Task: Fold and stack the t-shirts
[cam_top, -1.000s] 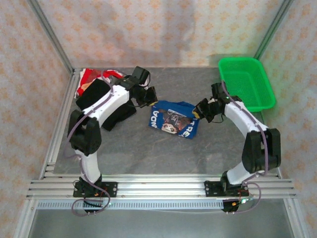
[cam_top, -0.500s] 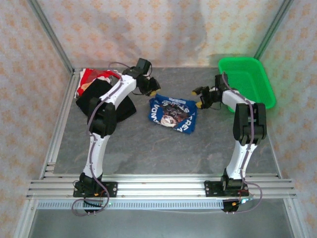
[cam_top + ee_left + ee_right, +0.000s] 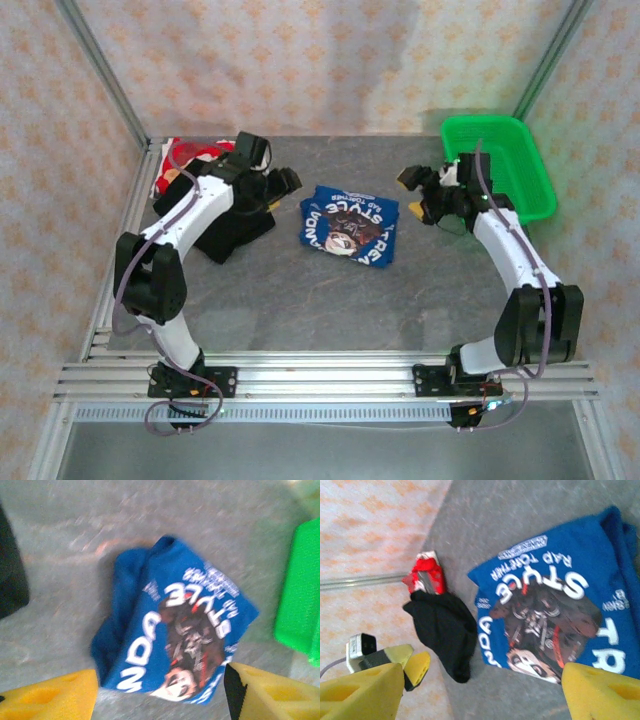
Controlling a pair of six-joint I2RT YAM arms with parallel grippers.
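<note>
Next, the left gripper grabs the blue t-shirt by its layered folded edge (image 3: 305, 220) (image 3: 118, 609) nearest the black t-shirt, leaving the print panel free to stack print-up.
The royal blue t-shirt (image 3: 350, 228) lies folded, print up, in the middle of the grey table (image 3: 300, 300); it also appears in the left wrist view (image 3: 175, 630) and the right wrist view (image 3: 560, 610). A folded black t-shirt (image 3: 228, 225) (image 3: 445, 627) sits to its left, with the red-patterned t-shirt (image 3: 185, 155) (image 3: 425, 575) behind that. My left gripper (image 3: 283, 184) (image 3: 160, 700) hovers open just left of the blue shirt. My right gripper (image 3: 413, 195) (image 3: 480, 695) hovers open just right of it. Nothing is between either pair of yellow fingers (image 3: 50, 700).
A green plastic basket (image 3: 500, 165) (image 3: 300, 605) stands at the back right corner, close behind my right arm. Aluminium rails (image 3: 320, 375) frame the table's near and left edges. Patterned walls enclose the back and sides.
Both grippers went from shut at the blue shirt's edges to open. They let go and drew away, left to the left and right to the right. The shirt now lies flat and folded.
</note>
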